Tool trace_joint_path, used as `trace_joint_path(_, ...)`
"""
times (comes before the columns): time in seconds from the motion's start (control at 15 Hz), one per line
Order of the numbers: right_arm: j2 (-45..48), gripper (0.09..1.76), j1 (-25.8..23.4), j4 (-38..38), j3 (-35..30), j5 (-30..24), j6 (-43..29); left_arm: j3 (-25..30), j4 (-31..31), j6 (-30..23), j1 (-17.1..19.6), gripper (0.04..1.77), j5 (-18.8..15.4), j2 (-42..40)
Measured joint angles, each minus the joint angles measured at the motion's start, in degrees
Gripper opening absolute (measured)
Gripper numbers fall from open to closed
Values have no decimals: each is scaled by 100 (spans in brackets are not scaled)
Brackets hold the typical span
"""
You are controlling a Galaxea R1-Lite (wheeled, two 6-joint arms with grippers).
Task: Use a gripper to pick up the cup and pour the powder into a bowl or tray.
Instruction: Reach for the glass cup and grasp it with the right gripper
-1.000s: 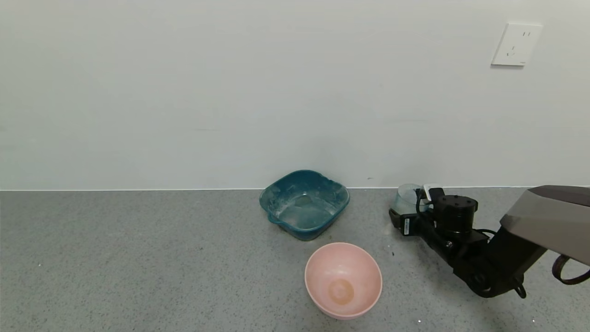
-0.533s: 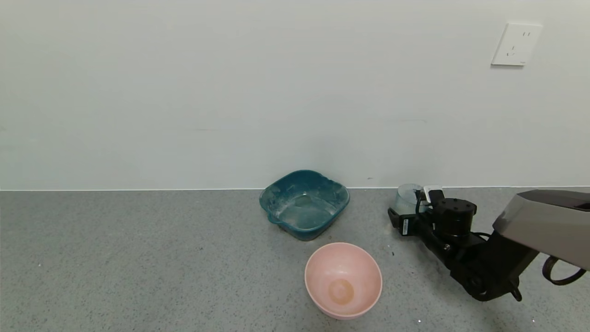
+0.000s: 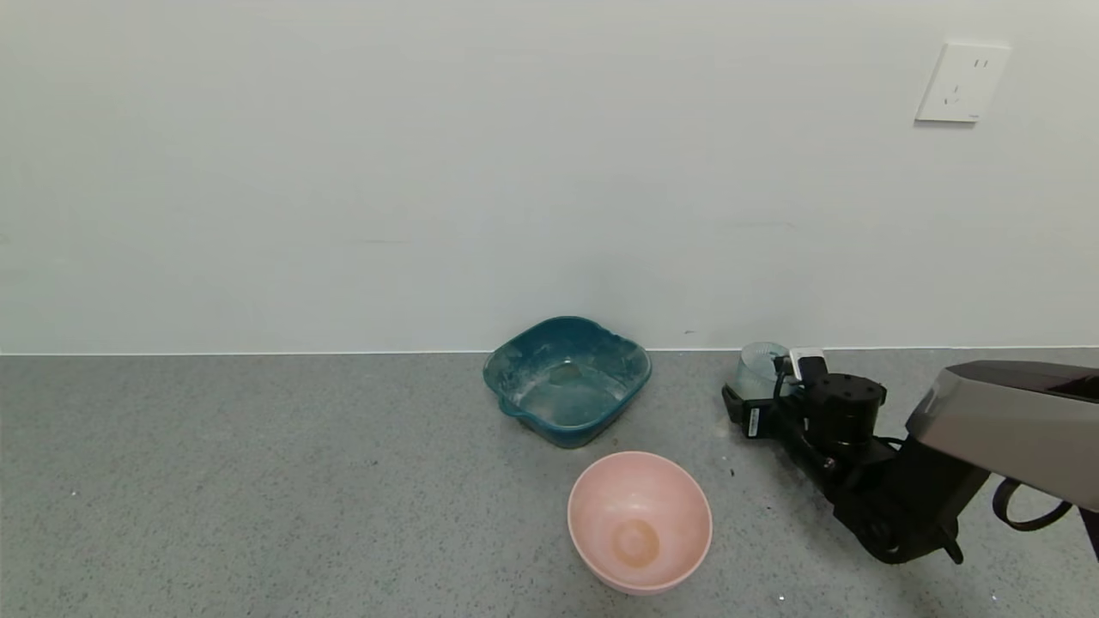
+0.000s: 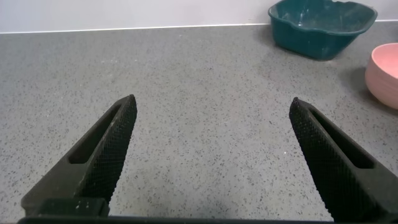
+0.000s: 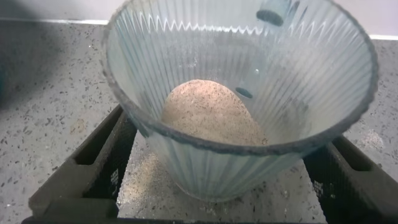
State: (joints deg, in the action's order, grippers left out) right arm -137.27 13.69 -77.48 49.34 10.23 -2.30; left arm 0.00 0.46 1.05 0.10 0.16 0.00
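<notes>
In the right wrist view my fingers stand beside the cup's lower side (image 5: 214,171), near the grey counter, so it is time to close my right gripper now. Closing now would catch the cup.
The cup (image 3: 757,367), a clear ribbed tumbler, stands on the grey counter near the wall at the right. In the right wrist view the cup (image 5: 217,168) holds a pale pile of powder (image 5: 211,115). My right gripper (image 3: 770,384) is open. It straddles the cup low down, with one finger (image 5: 99,155) on each side and a small gap to the cup wall. The pink bowl (image 3: 670,502) sits empty at the front centre. My left gripper (image 4: 211,101) is open and empty over bare counter, out of the head view.
A dark teal tray (image 3: 515,365) dusted with white stands behind the pink bowl near the wall; it also shows in the left wrist view (image 4: 320,31), with the pink bowl (image 4: 385,74) beside it. A wall socket (image 3: 962,83) is at the upper right. Some powder is scattered around the cup's base.
My right arm has shifted slightly left and lower, and the gripper has edged in around the cup. The cup and bowls have not moved.
</notes>
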Motion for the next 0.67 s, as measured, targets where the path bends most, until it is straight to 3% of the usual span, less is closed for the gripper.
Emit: trace_joint_path(0.67,-179,171,-46,-79,122,0,-6,0,0,-1,-2,176,0,0)
